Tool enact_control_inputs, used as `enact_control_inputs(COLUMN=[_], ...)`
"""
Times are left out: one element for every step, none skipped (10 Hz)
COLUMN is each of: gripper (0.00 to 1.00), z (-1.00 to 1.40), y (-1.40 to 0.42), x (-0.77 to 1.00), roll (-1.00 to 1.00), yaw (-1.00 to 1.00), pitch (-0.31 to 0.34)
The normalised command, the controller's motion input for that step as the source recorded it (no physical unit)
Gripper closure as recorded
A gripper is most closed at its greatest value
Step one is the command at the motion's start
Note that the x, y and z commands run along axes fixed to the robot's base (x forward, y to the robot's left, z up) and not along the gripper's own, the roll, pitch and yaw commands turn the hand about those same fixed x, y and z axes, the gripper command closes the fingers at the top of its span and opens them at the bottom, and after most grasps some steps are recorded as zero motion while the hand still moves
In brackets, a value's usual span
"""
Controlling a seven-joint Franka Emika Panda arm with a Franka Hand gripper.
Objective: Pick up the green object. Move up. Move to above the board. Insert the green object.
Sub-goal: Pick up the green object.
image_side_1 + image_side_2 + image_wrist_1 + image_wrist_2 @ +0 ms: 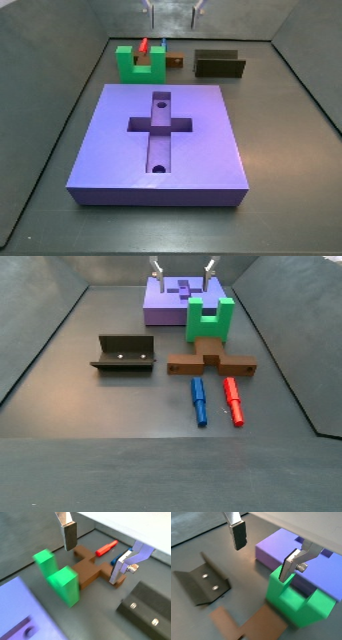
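Observation:
The green object has its upright arm (158, 58) (65, 578) beside the brown block. My gripper should grab it there next, to insert the green object into the board's cross-shaped hollow.
The green object (140, 66) is a bright green U-shaped block standing upright on the floor just beyond the far end of the board (201, 140), a large purple slab with a cross-shaped recess and two round holes. The block also shows in a side view (210, 318) and in both wrist views (57, 577) (298, 604). My gripper (93, 564) is open and empty, hanging high above the green object and the brown block. It also shows in a wrist view (262, 562) and at the top edge of both side views (174, 14) (183, 269).
A brown T-shaped block (210, 362) lies beside the green object. A red peg (234, 401) and a blue peg (198, 401) lie past it. The fixture (124, 353) stands to one side. Grey walls (54, 120) enclose the floor.

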Motion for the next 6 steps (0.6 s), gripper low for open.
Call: enact_control_inputs(gripper=[0.00, 0.00, 0.00, 0.00, 0.00, 0.00], z=[-0.15, -0.15, -0.28, -0.35, -0.32, -0.31], y=[-0.34, -0.23, -0.07, -0.01, -0.04, -0.01], x=[0.00, 0.00, -0.12, -0.27, -0.21, -0.24], roll=[0.02, 0.00, 0.01, 0.05, 0.00, 0.02], yaw=[0.10, 0.07, 0.05, 0.00, 0.00, 0.00], pitch=[-0.026, -0.043, -0.090, -0.096, -0.100, -0.110])
